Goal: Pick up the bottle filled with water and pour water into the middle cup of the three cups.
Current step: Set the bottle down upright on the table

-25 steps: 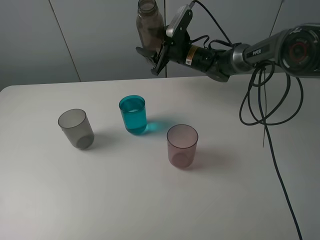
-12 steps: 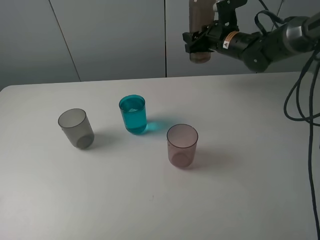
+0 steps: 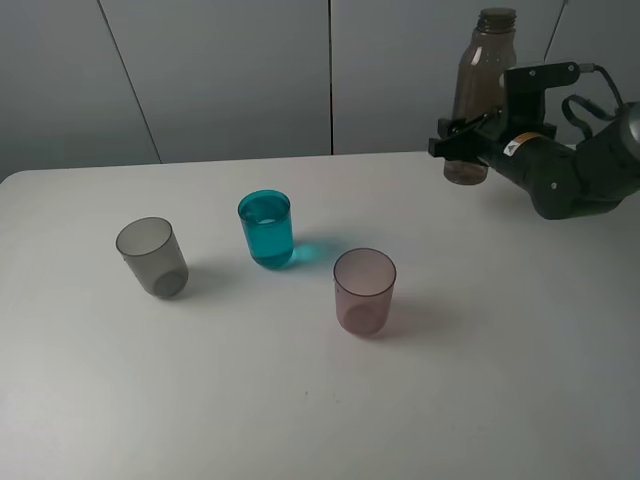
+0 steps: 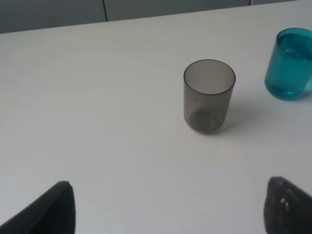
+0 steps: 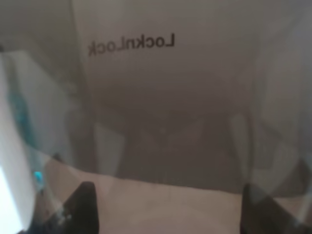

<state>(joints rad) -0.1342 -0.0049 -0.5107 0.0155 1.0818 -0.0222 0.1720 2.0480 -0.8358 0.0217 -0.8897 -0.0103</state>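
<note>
The smoky brown bottle [image 3: 479,95] still has its base [image 3: 466,176] above the table, so my right gripper should lower the bottle before it opens.
The smoky brown bottle [image 3: 479,95] stands upright over the table's far right, its base at or just above the surface. My right gripper [image 3: 468,140] is shut on its lower body. In the right wrist view the bottle [image 5: 165,97] fills the picture between the dark fingertips [image 5: 83,207]. The middle cup [image 3: 266,228], teal and holding water, stands between the smoky grey cup [image 3: 152,257] and the pinkish cup [image 3: 364,291]. My left gripper [image 4: 170,214] hangs open above bare table, short of the grey cup [image 4: 209,95] and the teal cup [image 4: 290,63].
The white table [image 3: 300,400] ends at a grey panelled wall [image 3: 220,70] close behind the bottle. The right arm's dark body [image 3: 575,170] reaches in from the right edge. The left arm does not show in the high view.
The right arm has carried the bottle away from above the teal cup, rightward and down toward the table's far right. The cups and the left gripper have not moved.
</note>
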